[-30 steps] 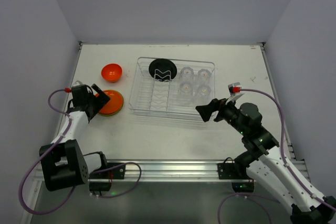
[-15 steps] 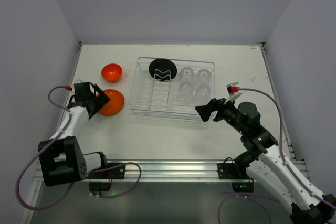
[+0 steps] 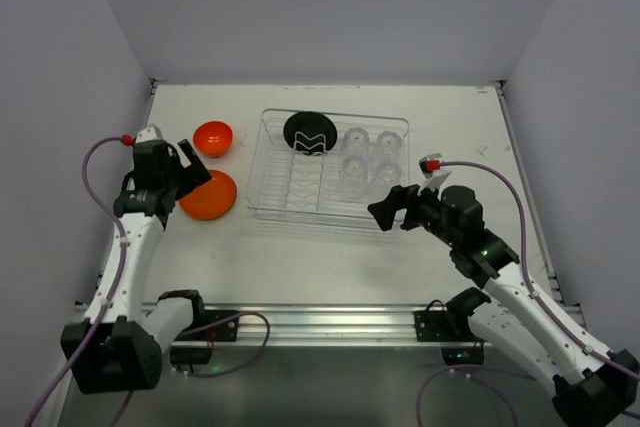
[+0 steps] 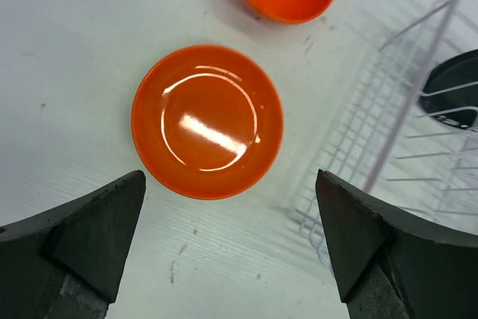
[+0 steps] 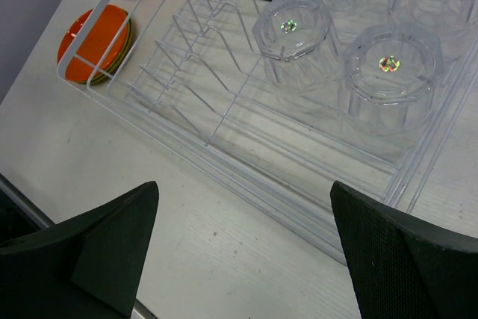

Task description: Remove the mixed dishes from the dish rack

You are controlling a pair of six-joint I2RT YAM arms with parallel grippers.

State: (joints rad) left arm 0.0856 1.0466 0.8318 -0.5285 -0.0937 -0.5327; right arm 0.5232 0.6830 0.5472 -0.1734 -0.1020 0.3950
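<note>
The black plate's rim on the tumblers' side (image 3: 334, 134) will go into my right gripper next, so the plate's opposite rim stays free for my left gripper.
The clear dish rack (image 3: 262, 187) stands mid-table. In it a black plate (image 3: 310, 133) stands at the back, with four upturned clear tumblers (image 3: 351, 169) on its right side. Left of the rack lie an orange bowl (image 3: 213, 138) and a red-orange plate (image 3: 208, 195). That plate tops a stack, and greenish and brown rims show under it in the right wrist view (image 5: 97, 44). My left gripper (image 3: 192, 175) is open and empty above the plate (image 4: 207, 121). My right gripper (image 3: 385, 209) is open and empty, just off the rack's near right rim (image 5: 246, 177) and facing the tumblers (image 5: 293, 31).
The side walls stand close to the table's left and right edges. The arm bases and a metal rail run along the near edge. Bare white table lies in front of the rack and to its right.
My left gripper has lifted off the plate stack's left edge and moved up and back above it. My right gripper has edged slightly toward the rack.
</note>
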